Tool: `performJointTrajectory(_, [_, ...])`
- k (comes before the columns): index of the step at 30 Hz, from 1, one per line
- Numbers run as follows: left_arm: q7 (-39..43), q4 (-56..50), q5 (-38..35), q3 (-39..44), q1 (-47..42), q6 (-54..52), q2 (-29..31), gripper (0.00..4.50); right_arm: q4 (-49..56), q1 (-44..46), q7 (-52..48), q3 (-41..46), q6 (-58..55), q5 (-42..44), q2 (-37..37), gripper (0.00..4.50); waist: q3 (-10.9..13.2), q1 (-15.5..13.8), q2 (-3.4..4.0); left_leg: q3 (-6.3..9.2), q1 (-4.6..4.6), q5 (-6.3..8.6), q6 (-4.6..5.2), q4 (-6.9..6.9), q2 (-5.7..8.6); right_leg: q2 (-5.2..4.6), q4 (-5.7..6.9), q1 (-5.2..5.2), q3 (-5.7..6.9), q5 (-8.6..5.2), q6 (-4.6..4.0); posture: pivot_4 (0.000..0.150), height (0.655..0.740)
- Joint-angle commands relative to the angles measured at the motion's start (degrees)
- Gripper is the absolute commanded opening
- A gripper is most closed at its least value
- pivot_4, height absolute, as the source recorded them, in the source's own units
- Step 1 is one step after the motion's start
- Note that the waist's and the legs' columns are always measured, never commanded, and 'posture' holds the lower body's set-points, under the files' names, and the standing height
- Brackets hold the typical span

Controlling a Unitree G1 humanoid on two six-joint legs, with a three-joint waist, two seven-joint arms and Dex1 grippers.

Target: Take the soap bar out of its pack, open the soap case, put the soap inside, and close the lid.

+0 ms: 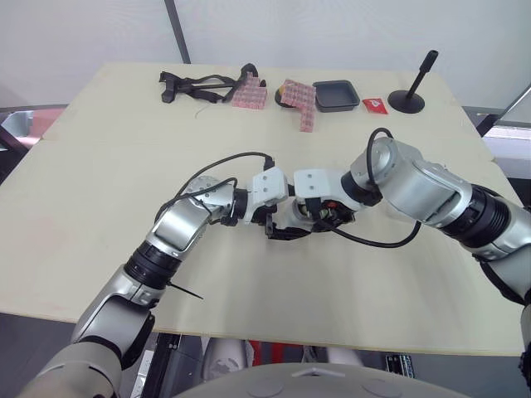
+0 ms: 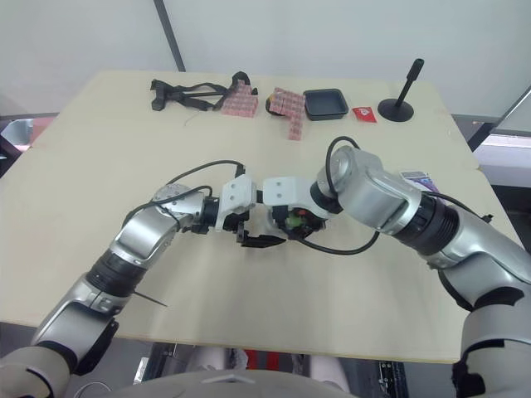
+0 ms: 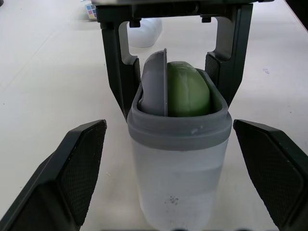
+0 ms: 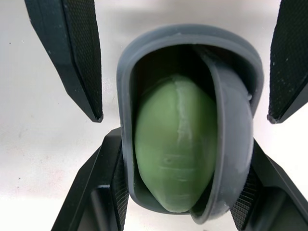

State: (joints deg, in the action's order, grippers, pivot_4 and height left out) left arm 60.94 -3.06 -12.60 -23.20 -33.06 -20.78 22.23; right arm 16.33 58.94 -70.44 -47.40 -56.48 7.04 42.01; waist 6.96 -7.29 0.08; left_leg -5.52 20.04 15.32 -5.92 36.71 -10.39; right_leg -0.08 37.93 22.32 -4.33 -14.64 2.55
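Observation:
The soap case needs to be held steady for closing its lid, so my left gripper will next grab the case just below its grey rim [image 3: 178, 159].
At the table's middle, my right gripper [image 4: 183, 139] is shut on the translucent container [image 3: 178, 159] with its grey rim, holding it by both sides. The green soap bar [image 4: 175, 144] sits inside the container. A grey flat piece [image 3: 156, 82] stands tilted beside the soap inside the rim. My left gripper [image 3: 168, 125] faces the container from the other side. It is open wide, with one finger on each side of the container and neither touching it. In the left eye view both grippers meet at the container [image 1: 314, 214].
Along the table's far edge lie a black strap tool [image 1: 195, 85], two red-patterned packs [image 1: 249, 94] [image 1: 300, 101], a black tray [image 1: 336, 95], a small red packet [image 1: 375, 104] and a black stand [image 1: 408, 99]. Bare tabletop [image 1: 99, 191] surrounds the grippers.

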Motion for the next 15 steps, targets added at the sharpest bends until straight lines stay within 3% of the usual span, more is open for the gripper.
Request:
performJointTrajectory(1, [0.2, -0.4, 0.4, 0.2, -0.1, 0.9, -0.2, 3.62, 1.4, 0.8, -0.1, 1.6, 0.3, -0.9, -0.1, 2.06, 0.0, 0.0, 0.00, 0.00, 0.00, 0.00, 0.00, 0.00, 0.00, 0.00, 0.00, 0.00, 0.00, 0.00, 0.00, 0.150, 0.7400])
performJointTrajectory(6, [0.0, 0.0, 0.9, -0.3, -0.1, 1.3, -0.6, 2.01, 1.3, 0.8, -0.1, 1.7, 0.3, -0.9, -0.3, 2.06, 0.0, 0.0, 0.00, 0.00, 0.00, 0.00, 0.00, 0.00, 0.00, 0.00, 0.02, 0.01, 0.00, 0.00, 0.00, 0.150, 0.7400])
performJointTrajectory(7, [0.0, 0.1, 0.9, -0.3, -0.2, 1.3, -0.6, 1.89, 1.3, 0.8, -0.1, 1.7, 0.3, -1.0, -0.3, 2.06, 0.0, 0.0, 0.00, 0.00, 0.00, 0.00, 0.00, 0.01, 0.00, 0.00, 0.02, 0.02, 0.00, 0.00, 0.00, 0.150, 0.7400])
performJointTrajectory(15, [1.3, 0.1, 0.7, 0.1, -0.3, 1.4, -0.4, 1.89, 1.1, 0.6, -0.1, 2.2, 0.3, -1.4, -0.7, 2.06, 0.0, 0.0, 0.00, 0.00, 0.00, 0.00, 0.00, 0.02, 0.00, 0.00, 0.05, 0.03, -0.03, 0.00, 0.00, 0.150, 0.7400])
